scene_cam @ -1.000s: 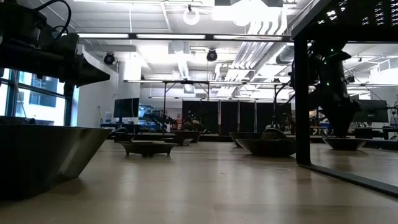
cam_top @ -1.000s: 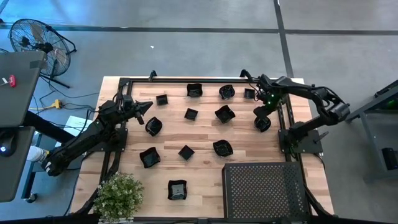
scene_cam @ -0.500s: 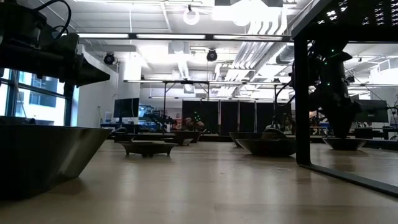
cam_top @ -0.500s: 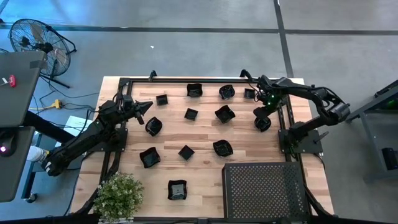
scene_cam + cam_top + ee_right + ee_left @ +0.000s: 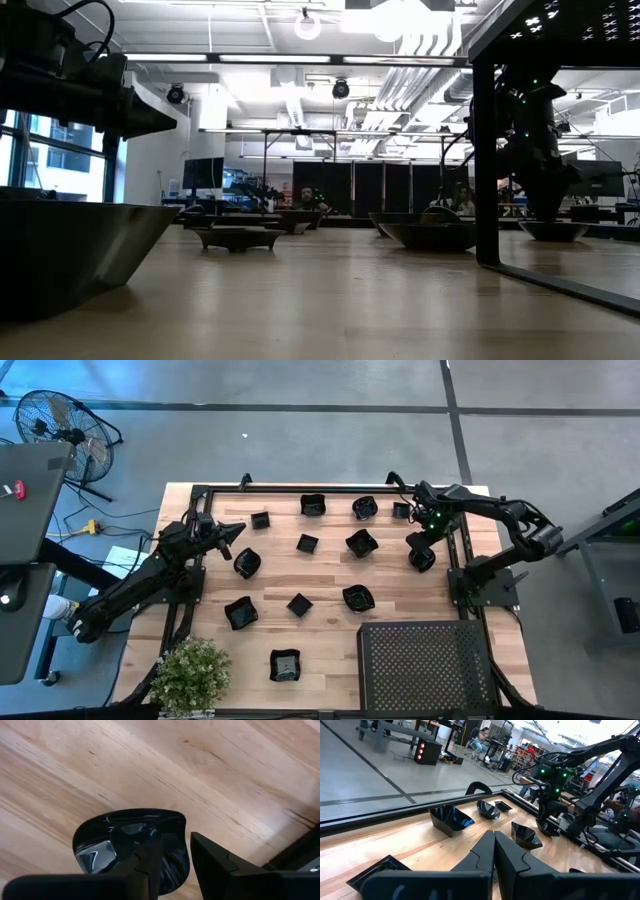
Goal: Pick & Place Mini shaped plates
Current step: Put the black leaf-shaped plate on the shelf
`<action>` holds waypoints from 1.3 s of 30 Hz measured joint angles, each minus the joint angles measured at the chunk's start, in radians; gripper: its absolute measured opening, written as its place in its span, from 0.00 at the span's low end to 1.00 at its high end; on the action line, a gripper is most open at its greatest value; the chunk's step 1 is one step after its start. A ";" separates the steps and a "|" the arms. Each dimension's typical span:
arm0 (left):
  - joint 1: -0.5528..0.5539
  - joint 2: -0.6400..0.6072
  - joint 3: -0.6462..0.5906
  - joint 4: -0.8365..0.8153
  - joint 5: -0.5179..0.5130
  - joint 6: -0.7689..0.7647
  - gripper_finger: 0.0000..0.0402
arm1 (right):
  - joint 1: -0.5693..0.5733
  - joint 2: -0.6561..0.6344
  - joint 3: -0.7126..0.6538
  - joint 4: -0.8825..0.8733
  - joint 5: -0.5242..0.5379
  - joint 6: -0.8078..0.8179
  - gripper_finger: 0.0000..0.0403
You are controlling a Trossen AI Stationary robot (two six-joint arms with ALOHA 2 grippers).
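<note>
The roundish plate needs to go on the black perforated shelf. My right gripper should grab the plate by its rim (image 5: 187, 839) next.
Several small glossy black mini plates lie scattered flat on the wooden table (image 5: 330, 575), among them a square one (image 5: 307, 543) and a wavy-edged one (image 5: 361, 543). My right gripper (image 5: 420, 548) is at the table's far right, pointing down over a roundish plate (image 5: 422, 559) that rests on the wood. It is open, with one finger inside that plate (image 5: 125, 847) and one outside the rim. My left gripper (image 5: 238, 530) is shut and hovers at the far left, between a small plate (image 5: 260, 520) and another (image 5: 247, 563). My right gripper comes from above with one finger (image 5: 147, 862) inside the roundish plate and the other finger (image 5: 215, 865) outside its rim (image 5: 182, 852). Whether either finger touches the wall I cannot tell. The plate sits flat on the table.
A large black perforated tray (image 5: 425, 665) fills the near right corner. A potted plant (image 5: 190, 675) stands at the near left corner. A black frame rail (image 5: 300, 488) runs along the far and side edges. Bare wood lies between the plates in the middle.
</note>
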 joint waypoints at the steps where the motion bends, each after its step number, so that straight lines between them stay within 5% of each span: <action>1: 0.000 0.000 0.000 0.000 0.000 0.000 0.00 | 0.000 0.000 0.000 0.000 0.000 0.000 0.23; 16: 0.000 0.000 0.000 0.000 0.000 0.000 0.00 | 0.000 0.000 0.000 0.002 -0.013 0.020 0.21; 28: 0.000 0.000 0.000 0.000 0.000 0.000 0.00 | 0.046 0.007 0.000 0.025 -0.057 0.030 0.29; 39: 0.000 0.000 0.000 0.000 -0.001 0.000 0.00 | 0.102 0.033 0.000 0.031 -0.054 0.032 0.14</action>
